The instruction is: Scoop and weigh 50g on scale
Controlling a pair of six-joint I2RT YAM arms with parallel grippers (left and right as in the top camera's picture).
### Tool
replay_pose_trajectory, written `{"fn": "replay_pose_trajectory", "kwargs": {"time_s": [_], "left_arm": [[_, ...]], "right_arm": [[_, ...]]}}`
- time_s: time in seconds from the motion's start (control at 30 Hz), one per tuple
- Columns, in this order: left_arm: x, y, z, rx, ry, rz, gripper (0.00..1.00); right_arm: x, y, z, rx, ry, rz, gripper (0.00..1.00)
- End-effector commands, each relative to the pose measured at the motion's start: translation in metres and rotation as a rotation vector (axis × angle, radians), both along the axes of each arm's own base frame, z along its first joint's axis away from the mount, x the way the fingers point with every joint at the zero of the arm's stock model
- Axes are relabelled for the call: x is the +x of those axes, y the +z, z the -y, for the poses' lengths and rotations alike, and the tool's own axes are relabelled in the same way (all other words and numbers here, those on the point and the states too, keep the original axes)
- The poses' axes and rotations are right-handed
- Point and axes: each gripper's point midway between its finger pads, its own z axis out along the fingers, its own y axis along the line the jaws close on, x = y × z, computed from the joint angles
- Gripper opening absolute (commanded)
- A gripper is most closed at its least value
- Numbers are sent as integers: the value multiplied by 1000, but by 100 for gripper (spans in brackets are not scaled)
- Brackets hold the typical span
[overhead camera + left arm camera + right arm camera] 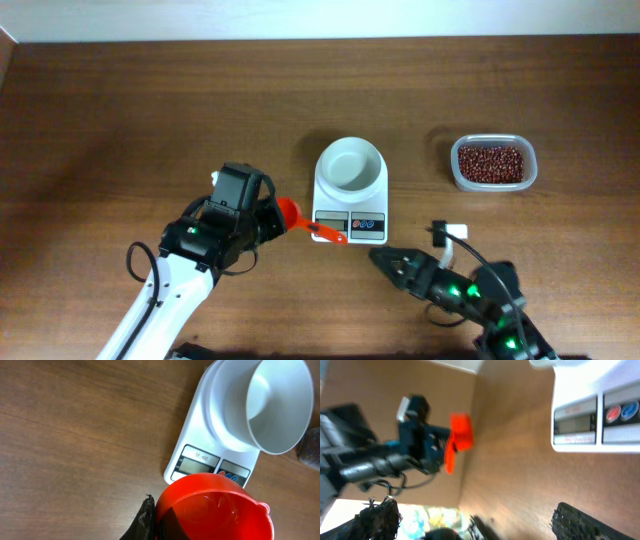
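Observation:
The scoop's cup has to stay free to scoop and weigh beans. My right gripper should grab the orange-red scoop by its free handle end [338,237] [450,466] next.
The white scale [349,222] stands mid-table with its round white bowl [350,165] empty. The beans [490,162] lie as a dark red-brown heap in a clear tub [531,176] at the right. My left gripper [270,217] is shut on an orange-red scoop [291,213] just left of the scale's display. In the left wrist view the scoop [215,510] is empty, beside one dark finger [144,521], with the scale [197,415] ahead. My right gripper [383,259] stands open just below the scale, nothing between its fingers [577,522]. The right wrist view shows the scale's display [575,422].
A small white mount with a black camera [450,233] sits right of the scale, fixed to my right arm. Bare wooden table [150,110] stretches to the left and back. The table's far edge meets a pale wall at the top.

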Motion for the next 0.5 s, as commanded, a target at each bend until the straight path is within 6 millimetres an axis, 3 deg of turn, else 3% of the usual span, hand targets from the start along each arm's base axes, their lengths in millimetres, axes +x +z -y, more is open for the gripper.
{"fn": "replay_pose_trajectory", "kwargs": {"time_s": [0.0,0.07,0.17,0.23,0.47], "left_arm": [[-3,3,4,-23,-7,-7,0],[-9,-1,2,-12,-6,-34,0],[-16,-4,1,-12,-11,-64,0],[-19,-2,9,-63,-13,-87,0],[-27,-3,27,-78,-20,-105,0]], "right_arm": [[6,14,-29,-38,84,-23,99],[22,25,-50,-45,119,-15,99],[35,42,-60,-22,141,108,99],[39,40,-62,-46,153,174,100],[37,28,-66,-63,168,140,78]]}}
